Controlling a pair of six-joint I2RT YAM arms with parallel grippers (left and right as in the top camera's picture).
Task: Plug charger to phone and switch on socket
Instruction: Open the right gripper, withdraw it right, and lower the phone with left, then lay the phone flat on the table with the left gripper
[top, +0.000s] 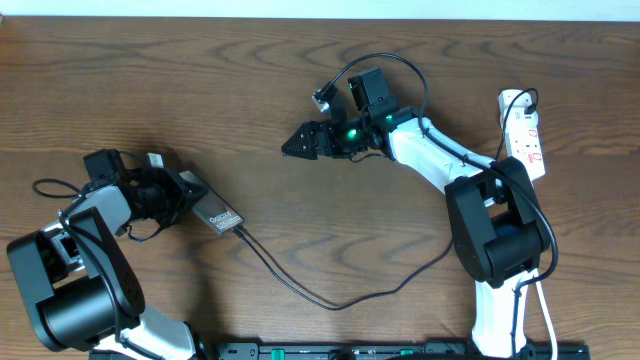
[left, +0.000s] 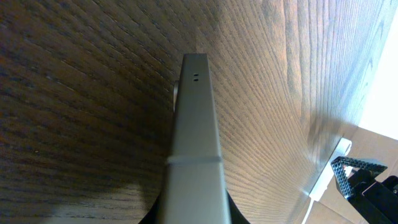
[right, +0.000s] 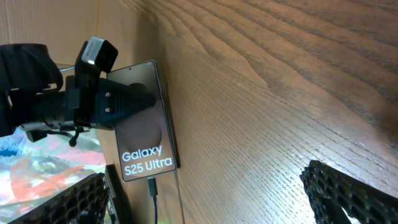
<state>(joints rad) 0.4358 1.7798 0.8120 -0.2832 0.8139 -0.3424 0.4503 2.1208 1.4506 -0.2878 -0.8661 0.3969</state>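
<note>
I should open my left gripper: the phone between my fingers is low over the open tabletop, so the phone would settle there.
The phone (top: 214, 214) lies near the table's left, held by my left gripper (top: 186, 192), which is shut on its upper end. In the right wrist view the phone (right: 144, 134) shows its "Galaxy S25 Ultra" lettering, with the left gripper (right: 118, 102) on it. The charger's plug (right: 153, 186) sits in the phone's bottom edge. The thin black charger cable (top: 300, 290) runs right across the table. The left wrist view shows the phone's grey edge (left: 196, 137) between the jaws (left: 196, 214). My right gripper (top: 296, 147) is open and empty (right: 211, 190), mid-table. The white socket (top: 526, 130) lies at the far right.
The socket's white body (left: 328, 177) and the right gripper's black finger (left: 357, 180) show at the right edge of the left wrist view. A black rail (top: 400, 351) runs along the table's front edge. The right arm's base (top: 495, 240) stands beside the socket.
</note>
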